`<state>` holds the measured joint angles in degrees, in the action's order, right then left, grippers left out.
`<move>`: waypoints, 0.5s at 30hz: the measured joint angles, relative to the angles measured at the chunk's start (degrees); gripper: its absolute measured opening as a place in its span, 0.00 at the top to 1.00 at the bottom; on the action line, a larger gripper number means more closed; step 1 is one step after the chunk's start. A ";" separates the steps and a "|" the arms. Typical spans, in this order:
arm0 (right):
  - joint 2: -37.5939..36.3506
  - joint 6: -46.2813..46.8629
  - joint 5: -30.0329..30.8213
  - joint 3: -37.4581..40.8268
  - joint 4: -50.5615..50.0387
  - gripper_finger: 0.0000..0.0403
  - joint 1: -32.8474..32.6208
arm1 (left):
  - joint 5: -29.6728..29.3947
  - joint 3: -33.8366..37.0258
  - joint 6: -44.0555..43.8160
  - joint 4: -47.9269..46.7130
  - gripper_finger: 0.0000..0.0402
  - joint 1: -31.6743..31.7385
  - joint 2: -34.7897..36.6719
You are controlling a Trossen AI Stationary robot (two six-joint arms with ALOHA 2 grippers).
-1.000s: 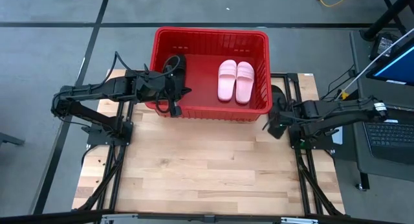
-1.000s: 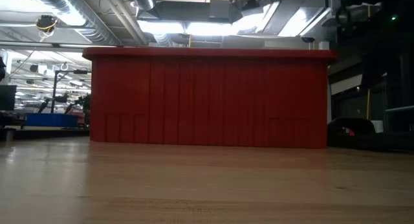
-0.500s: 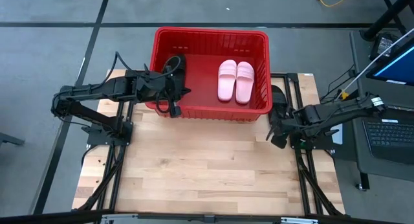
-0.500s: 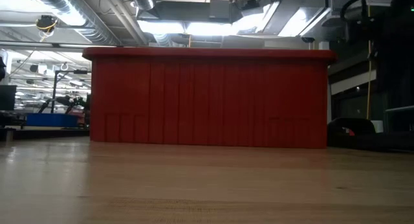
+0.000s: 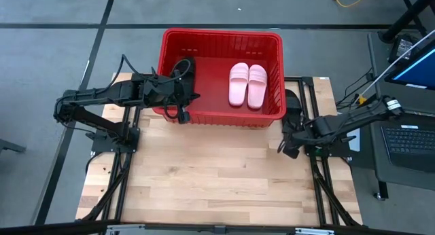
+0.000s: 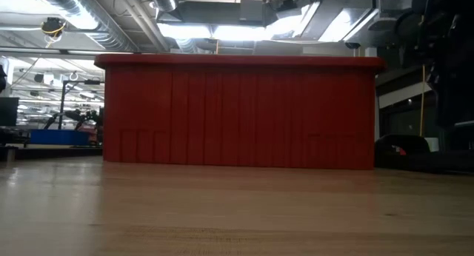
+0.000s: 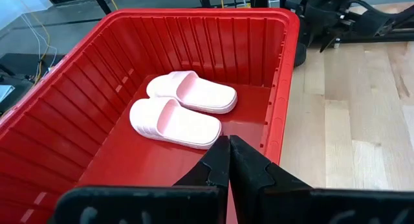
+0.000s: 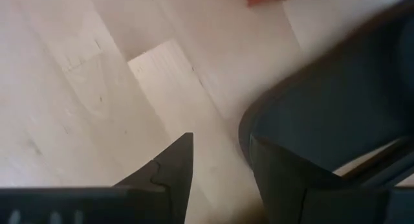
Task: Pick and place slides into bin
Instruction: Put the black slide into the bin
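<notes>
The black slide on the tabletop still has to go into the red bin, so the robot's right gripper should next pick up that slide by its heel end (image 8: 272, 123).
The red bin (image 5: 221, 37) stands at the table's far middle. Two pale pink slides (image 5: 247, 84) lie side by side on its floor, also in the left wrist view (image 7: 181, 114). A black shape, seemingly a black slide (image 5: 185, 70), lies in the bin by its left wall. Another black slide (image 5: 292, 102) lies on the table right of the bin, also in the low view (image 6: 404, 146). My left gripper (image 7: 228, 146) is shut and empty over the bin's left wall (image 5: 192, 96). My right gripper (image 5: 288, 148) is open just near of that slide (image 8: 336, 101). My right gripper points down at the table beside the black slide's rounded end (image 8: 249, 130). One finger (image 8: 275, 179) overlaps the slide's rim and the other (image 8: 178, 162) stands over bare wood. I cannot tell whether either finger touches the slide.
Bare wooden table (image 5: 217, 167) spreads between the bin and the near edge. A laptop (image 5: 408, 136) and cables sit off the table's right side. The bin's near wall (image 6: 237, 112) fills the low view.
My right gripper has gone a little toward the table's near edge, away from the bin's right near corner. The slides and the bin have stayed put.
</notes>
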<state>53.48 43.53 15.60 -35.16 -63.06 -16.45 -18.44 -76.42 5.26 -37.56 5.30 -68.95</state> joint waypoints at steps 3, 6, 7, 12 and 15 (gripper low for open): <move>1.29 1.03 -0.22 -0.01 -0.29 0.62 0.00 | 0.00 0.00 0.00 0.00 0.99 0.00 0.00; 3.47 1.33 -0.22 -0.02 -0.29 0.62 0.02 | 0.00 0.00 0.00 -0.06 1.00 0.00 0.00; 4.37 1.46 -0.22 -0.02 -0.30 0.62 0.00 | 0.00 0.00 0.00 -0.15 1.00 0.00 0.00; 9.68 2.96 -0.22 -0.02 -0.28 0.62 0.02 | 0.00 0.00 0.00 -0.82 0.99 0.00 0.00; 12.60 3.89 -0.22 -0.04 0.70 0.62 0.02 | 0.00 0.00 0.01 -1.21 1.00 0.00 0.00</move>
<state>66.08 47.42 15.38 -35.20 -62.36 -16.43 -18.44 -76.42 5.27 -38.77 5.30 -68.95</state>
